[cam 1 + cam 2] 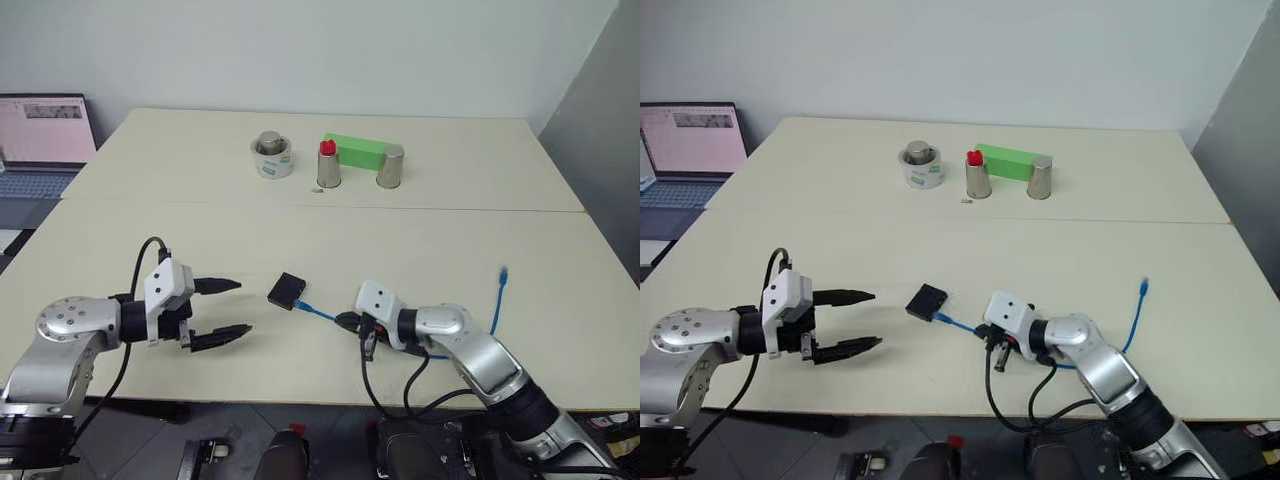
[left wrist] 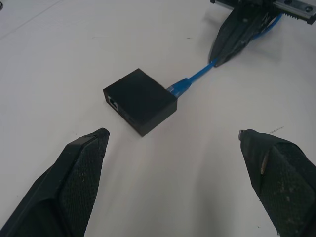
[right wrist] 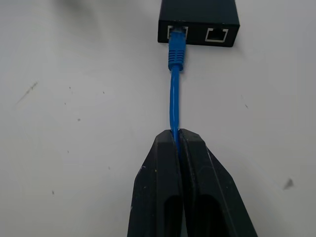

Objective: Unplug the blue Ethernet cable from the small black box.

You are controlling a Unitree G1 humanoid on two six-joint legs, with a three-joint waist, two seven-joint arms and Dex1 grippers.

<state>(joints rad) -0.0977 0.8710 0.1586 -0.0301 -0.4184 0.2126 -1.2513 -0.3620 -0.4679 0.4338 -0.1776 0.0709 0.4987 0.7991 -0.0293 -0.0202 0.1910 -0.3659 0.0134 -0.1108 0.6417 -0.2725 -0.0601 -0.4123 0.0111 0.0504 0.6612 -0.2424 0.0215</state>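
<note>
My left gripper grabs the small black box by its empty-port end [image 1: 278, 287] next, since the blue cable [image 1: 316, 312] and my right gripper crowd the plugged side.
The small black box [image 1: 286, 291] lies flat on the cream table, between my two grippers. The blue Ethernet cable [image 3: 175, 101] is plugged into one of its three ports and runs back under my right arm, ending in a loose plug [image 1: 504, 272] at the right. My right gripper [image 1: 347, 321] is shut on the blue Ethernet cable a short way behind its plug. Left of the box, my left gripper [image 1: 232, 307] stands open, its fingertips [image 2: 97, 138] a little short of the small black box [image 2: 139, 100] and apart from it.
At the back of the table stand a roll of tape [image 1: 271, 157] with a metal weight on it, two metal cups [image 1: 329, 170], one with a red top, and a green block [image 1: 360, 150]. A laptop [image 1: 42, 140] sits off the table's left edge.
</note>
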